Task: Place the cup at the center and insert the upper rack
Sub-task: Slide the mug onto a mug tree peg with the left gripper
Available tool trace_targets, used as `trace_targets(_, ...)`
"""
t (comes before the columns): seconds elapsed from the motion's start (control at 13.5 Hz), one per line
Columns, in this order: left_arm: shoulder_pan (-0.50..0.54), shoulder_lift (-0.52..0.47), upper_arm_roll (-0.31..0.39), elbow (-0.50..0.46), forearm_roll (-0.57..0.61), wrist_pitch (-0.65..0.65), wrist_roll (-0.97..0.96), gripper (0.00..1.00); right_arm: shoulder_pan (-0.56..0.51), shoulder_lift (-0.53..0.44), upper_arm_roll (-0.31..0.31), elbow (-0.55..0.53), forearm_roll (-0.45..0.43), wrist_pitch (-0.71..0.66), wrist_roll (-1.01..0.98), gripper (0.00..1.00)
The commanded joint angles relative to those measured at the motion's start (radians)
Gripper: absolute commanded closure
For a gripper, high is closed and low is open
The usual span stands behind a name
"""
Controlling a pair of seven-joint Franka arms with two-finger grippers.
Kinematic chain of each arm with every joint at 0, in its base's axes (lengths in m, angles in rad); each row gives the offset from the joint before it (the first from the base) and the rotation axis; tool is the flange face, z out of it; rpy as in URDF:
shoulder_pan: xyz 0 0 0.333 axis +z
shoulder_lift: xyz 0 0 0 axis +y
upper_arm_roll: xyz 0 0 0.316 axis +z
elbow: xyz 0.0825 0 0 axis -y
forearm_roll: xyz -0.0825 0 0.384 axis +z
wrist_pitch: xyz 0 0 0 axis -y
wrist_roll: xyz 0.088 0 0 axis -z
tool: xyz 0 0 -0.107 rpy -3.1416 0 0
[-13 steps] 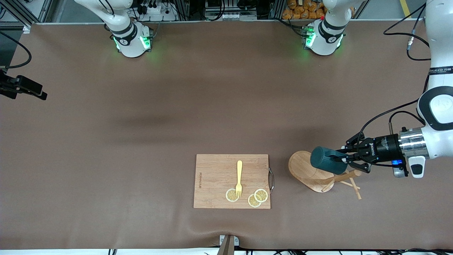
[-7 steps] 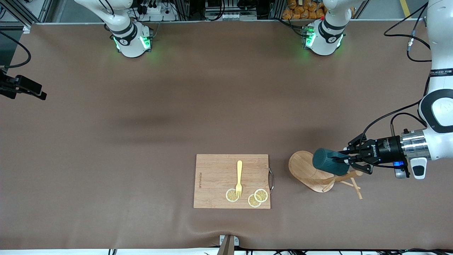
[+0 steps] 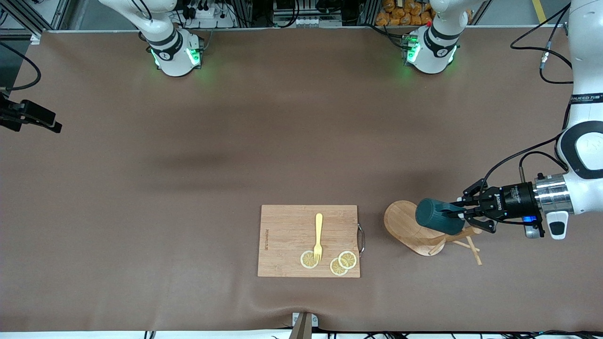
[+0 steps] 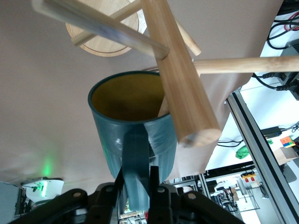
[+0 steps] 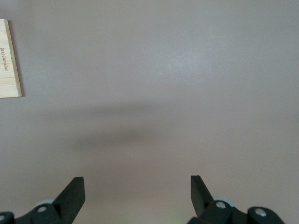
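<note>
A peg (image 4: 163, 106) reaches inside the cup's rim (image 4: 100, 86) in the left wrist view. My left gripper should open now, as the cup would hang there.
The dark teal cup (image 3: 433, 215) is held on its side by its handle in my left gripper (image 3: 459, 214), which is shut on it. The cup hangs just over the upper rack (image 3: 407, 225), a light wooden mug tree standing upright on the table toward the left arm's end. In the left wrist view the cup (image 4: 131, 116) shows its mustard inside. The rack's post (image 4: 180, 79) crosses its rim, and a thin peg reaches into the opening. My left gripper (image 4: 137, 182) clamps the handle. My right gripper (image 5: 136, 186) is open and empty, high over bare table.
A rectangular wooden cutting board (image 3: 287, 226) lies near the table's middle, close to the front camera. It carries a yellow fork (image 3: 318, 235) and three lemon slices (image 3: 347, 259). Its corner shows in the right wrist view (image 5: 9, 60). Brown mat covers the table.
My left gripper and the cup have shifted slightly toward the left arm's end, staying at the upright rack. The right arm has not moved.
</note>
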Motion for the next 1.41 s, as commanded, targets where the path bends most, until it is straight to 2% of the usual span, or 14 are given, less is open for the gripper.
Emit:
trace_targets(0.0,0.018,0.017,-0.011,0.008,-0.025,-0.017,0.013,0.99,-0.01,-0.003,0.009,0.019,0.007,-0.011,0.013,0.0)
trace_targets(0.3,0.018,0.028,-0.011,0.021,-0.025,-0.02,0.012,0.95,-0.009,-0.001,0.011,0.019,0.007,-0.011,0.013,0.0)
trace_targets(0.45,0.017,0.028,-0.011,0.021,-0.022,-0.023,0.013,0.82,-0.007,-0.003,0.012,0.019,0.007,-0.011,0.015,0.0)
trace_targets(0.89,0.018,0.029,-0.008,0.043,-0.022,-0.044,0.012,0.78,0.011,-0.003,0.012,0.022,0.009,-0.02,0.015,0.0)
trace_targets(1.04,0.018,0.029,-0.006,0.048,-0.022,-0.046,0.012,0.73,0.019,-0.007,0.011,0.022,0.009,-0.023,0.015,0.0)
trace_targets(1.11,0.018,0.029,-0.006,0.048,-0.022,-0.046,0.012,0.65,0.029,-0.009,0.008,0.023,0.004,-0.026,0.013,0.0)
trace_targets(1.19,0.02,0.029,-0.006,0.048,-0.022,-0.046,0.012,0.63,0.031,-0.011,0.006,0.023,0.004,-0.026,0.013,0.0)
trace_targets(1.26,0.02,0.029,-0.006,0.048,-0.022,-0.046,0.013,0.53,0.031,-0.012,0.006,0.022,0.002,-0.028,0.013,0.0)
trace_targets(1.34,0.02,0.029,-0.006,0.046,-0.022,-0.046,0.012,0.37,0.031,-0.012,0.006,0.019,0.001,-0.035,0.013,0.0)
